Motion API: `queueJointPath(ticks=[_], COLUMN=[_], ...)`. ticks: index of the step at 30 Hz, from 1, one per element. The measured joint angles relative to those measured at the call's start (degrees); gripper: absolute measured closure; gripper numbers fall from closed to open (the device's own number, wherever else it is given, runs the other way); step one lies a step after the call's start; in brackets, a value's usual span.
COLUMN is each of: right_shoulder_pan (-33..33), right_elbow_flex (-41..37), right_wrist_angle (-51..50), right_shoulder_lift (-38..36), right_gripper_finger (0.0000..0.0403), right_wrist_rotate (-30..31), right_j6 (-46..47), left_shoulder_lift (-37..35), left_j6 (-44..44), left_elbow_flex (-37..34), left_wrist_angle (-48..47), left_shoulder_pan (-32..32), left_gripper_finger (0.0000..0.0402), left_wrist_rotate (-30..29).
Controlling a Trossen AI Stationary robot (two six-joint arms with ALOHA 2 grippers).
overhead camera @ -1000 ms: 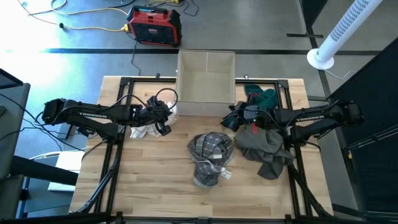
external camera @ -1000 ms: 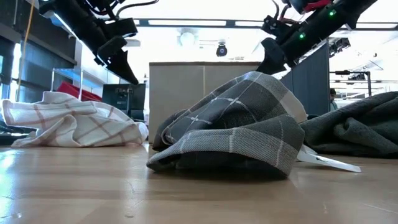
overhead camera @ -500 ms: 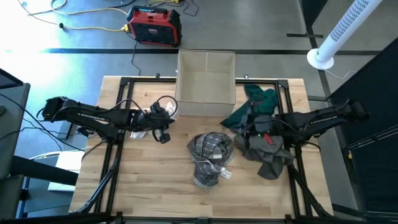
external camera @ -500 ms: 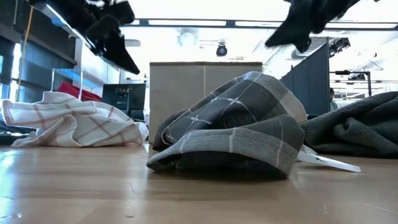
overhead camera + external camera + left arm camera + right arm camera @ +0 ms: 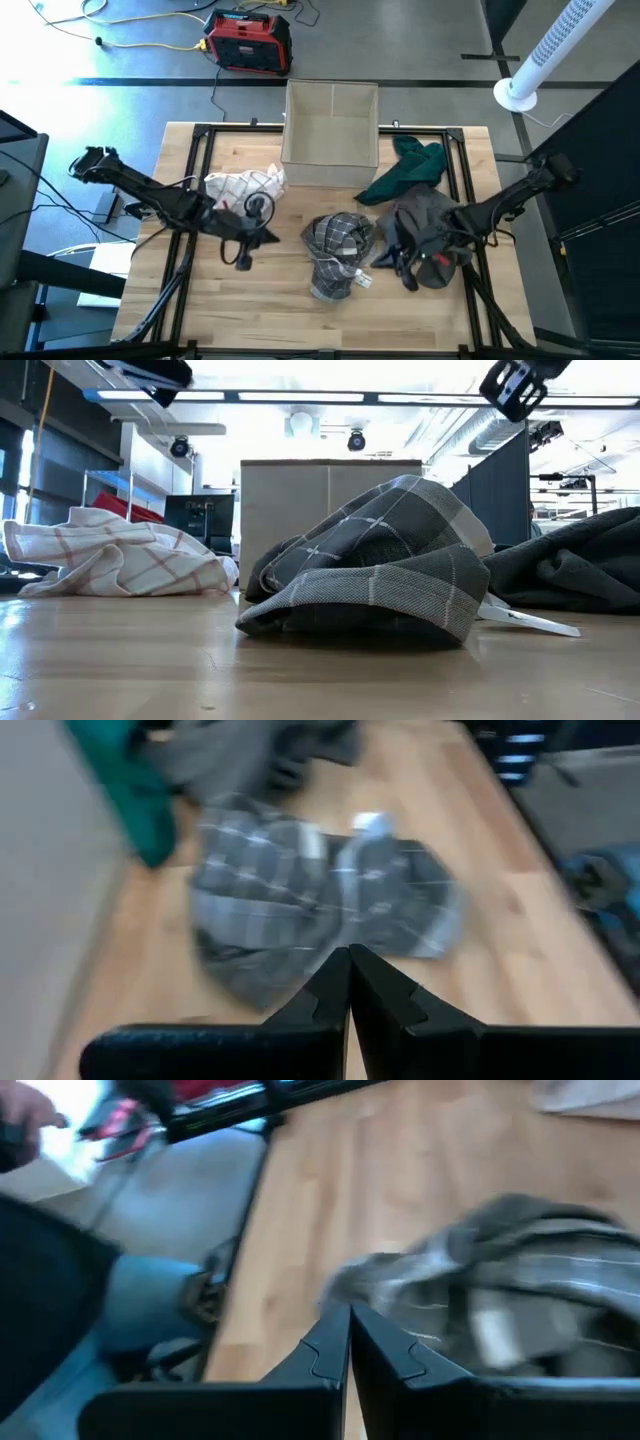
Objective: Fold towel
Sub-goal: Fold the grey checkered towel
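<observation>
My right gripper should next grab the grey checked towel by its labelled corner (image 5: 362, 278). Then it can open out the heap for folding.
A crumpled grey checked towel (image 5: 340, 255) lies in a heap at the table's middle, near the front edge; it also fills the low view (image 5: 375, 575). My left gripper (image 5: 262, 238) hovers shut just left of it, above the table, pointing at it. My right gripper (image 5: 382, 257) hovers shut just right of it, also pointing at it. In the left wrist view the shut fingers (image 5: 349, 965) aim at the towel (image 5: 320, 900). In the right wrist view the shut fingers (image 5: 349, 1325) aim at the towel (image 5: 520, 1280). Neither gripper touches cloth.
A white towel with red checks (image 5: 240, 190) lies at the left. A dark grey cloth (image 5: 430, 225) and a green cloth (image 5: 410, 165) lie at the right. An open beige box (image 5: 330, 120) stands at the far edge. Bare wood shows in front of the grey towel.
Both arms have swung toward the table's near edge and in toward the grey checked towel, rising a little. The left gripper has left the white towel, and the right gripper has left the green cloth. Both stay shut. The cloths have not moved.
</observation>
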Motion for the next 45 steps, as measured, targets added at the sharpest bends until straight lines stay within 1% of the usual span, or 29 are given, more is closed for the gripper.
queueJointPath(ticks=[4, 6, 8, 11, 21, 23, 26, 29, 33, 37, 40, 45], right_shoulder_pan=[0.13, 0.13, 0.17, 0.44, 0.54, 0.5, -0.21, -1.21, -2.51, -2.98, -2.51, -2.88], right_elbow_flex=[0.1, 0.15, 1.1, 4.74, 23.83, 26.22, 27.57, 27.43, 27.41, 27.63, 30.63, 31.06], right_wrist_angle=[9.66, 11.06, 9.78, 4.63, -19.67, -21.57, -22.7, -23.23, -24.56, -25.74, -27.58, -31.22], right_shoulder_lift=[3.67, 5.73, 8.29, 13.0, 29.36, 31.65, 33.85, 34.67, 35.18, 34.92, 33.89, 33.43], right_gripper_finger=[0.0399, 0.0389, 0.0373, 0.034, 0.0225, 0.0208, 0.0191, 0.0183, 0.0186, 0.0192, 0.0194, 0.0194], right_wrist_rotate=[0.07, 2.29, 4.87, 6.58, 8.02, 8.03, 8.13, 8.17, 9.0, 9.67, 11.64, 8.95], right_j6=[0.42, 1.23, 1.13, 1.01, 2.63, 3.53, 5.41, 8.08, 10.25, 9.51, 8.28, 12.36], left_shoulder_lift=[0.0, 0.01, 0.18, 0.34, 0.66, 0.68, 0.68, 0.68, 0.68, 0.68, 0.68, 0.68], left_j6=[-3.75, -5.36, -7.48, -9.97, -13.56, -13.67, -13.0, -11.7, -10.93, -9.68, -9.62, -9.49], left_elbow_flex=[0.0, 0.0, 0.0, -0.25, -3.88, -4.47, -5.33, -6.06, -6.12, -6.12, -6.12, -6.12], left_wrist_angle=[0.31, 0.36, 0.17, -0.66, -1.24, -1.02, -1.07, -0.96, -1.42, -1.47, -1.51, -1.51], left_shoulder_pan=[-2.15, -3.04, -3.68, -4.47, -6.47, -6.54, -6.42, -6.42, -6.4, -6.4, -6.4, -6.4], left_gripper_finger=[0.0387, 0.0371, 0.0351, 0.0325, 0.0293, 0.0291, 0.0291, 0.0291, 0.0291, 0.0291, 0.0291, 0.0291], left_wrist_rotate=[0.23, 0.91, 1.09, 1.06, 0.51, 0.35, -0.3, -0.69, -2.07, -2.6, -2.58, -2.41])
